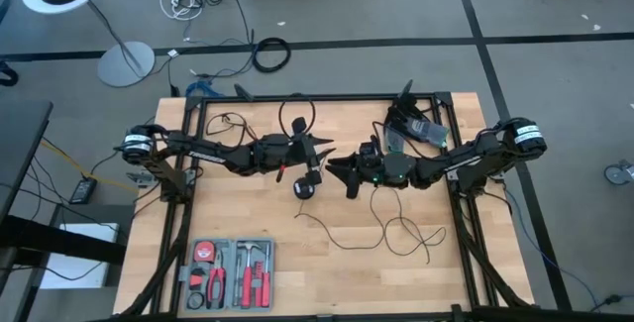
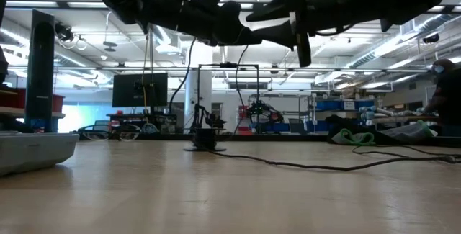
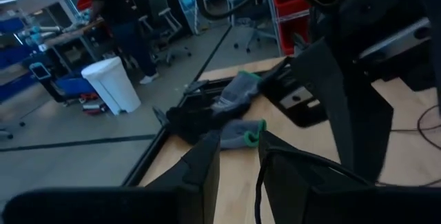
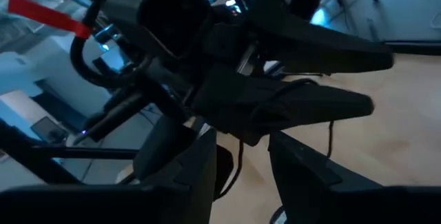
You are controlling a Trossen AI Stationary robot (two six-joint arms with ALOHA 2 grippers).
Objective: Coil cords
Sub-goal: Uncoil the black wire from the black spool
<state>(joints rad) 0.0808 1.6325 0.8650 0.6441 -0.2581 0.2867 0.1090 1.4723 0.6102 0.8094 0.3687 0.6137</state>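
Note:
The right gripper grabs the cord by its single thin strand (image 4: 240, 158) next, to uncoil the cord from its round spool.
The thin black cord rises in a loop (image 1: 297, 114) on the far side of my left gripper (image 1: 319, 154), which is part open above the table's middle. From there the cord drops to its round puck (image 1: 305, 188) (image 2: 205, 140), which rests on the table. The rest trails in loose loops (image 1: 401, 231) toward the near right. My right gripper (image 1: 344, 171) faces the left one, close to it, and is open. In the right wrist view a strand of the cord (image 4: 238, 165) runs through the gap between its fingers. I cannot tell whether it touches them. My left gripper has the cord draped over one of its two fingers; a thin strand (image 3: 258, 182) shows in the gap between them. The fingers lie about level, pointing toward the table's right. One loop stands above the gripper, and another strand (image 2: 189, 83) hangs down to the puck on the table.
A grey tool tray (image 1: 230, 274) with red-handled tools lies at the near left. Grey-green gloves with black fingers (image 1: 416, 129) lie at the far right. A thick black cable ring (image 1: 270, 54) lies on the floor beyond the table.

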